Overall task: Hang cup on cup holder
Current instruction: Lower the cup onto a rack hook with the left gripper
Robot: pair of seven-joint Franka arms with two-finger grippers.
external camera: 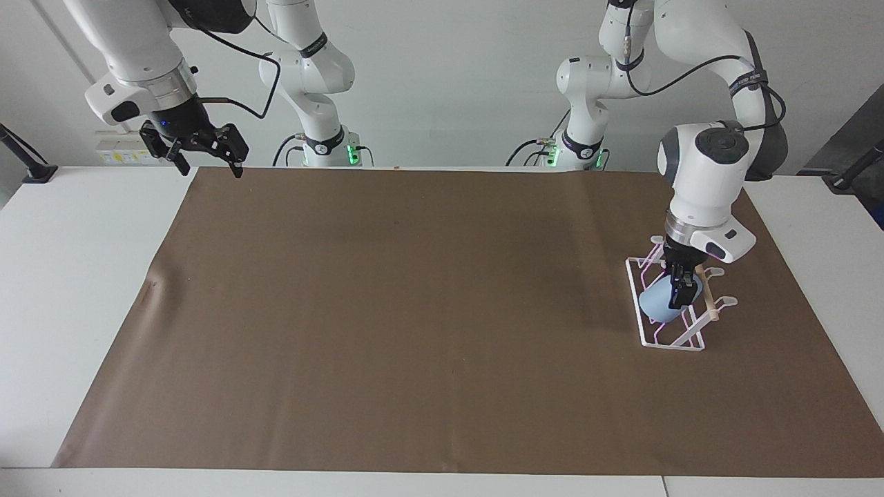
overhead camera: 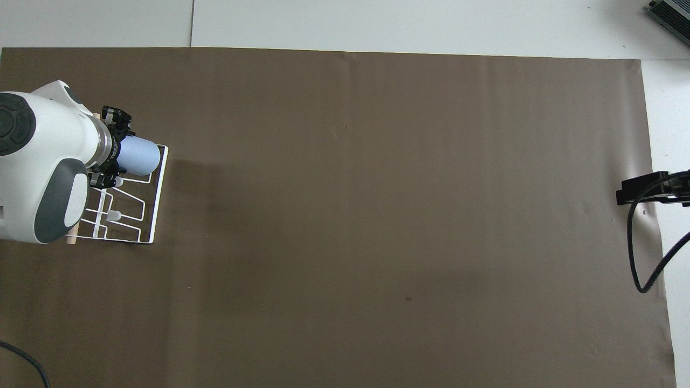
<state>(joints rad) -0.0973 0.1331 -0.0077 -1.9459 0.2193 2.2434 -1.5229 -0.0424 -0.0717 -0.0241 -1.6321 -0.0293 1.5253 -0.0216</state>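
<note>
The light-blue cup (external camera: 653, 304) has its closed end level with the cup holder's outer bar and would hang there, so it is time for my left gripper to open.
The light-blue cup (external camera: 653, 304) is tilted on its side, its closed end pointing toward the right arm's end of the table. It is held low among the prongs of the white wire cup holder (external camera: 668, 342) with a wooden dowel, at the left arm's end of the table. My left gripper (external camera: 679, 290) is shut on the cup's rim end, fingers on both sides. The cup (overhead camera: 139, 155), the holder (overhead camera: 154, 205) and the left gripper (overhead camera: 110, 147) also show in the overhead view. I cannot tell if a prong is inside the cup. My right gripper (external camera: 206, 156) waits open, raised over the brown sheet's side edge at the right arm's end of the table.
A brown paper sheet (external camera: 414, 310) covers most of the white table. A black cable (overhead camera: 644, 253) hangs by the right gripper (overhead camera: 649, 189) at the sheet's edge. A crease marks the sheet (external camera: 153, 283) at the right arm's end.
</note>
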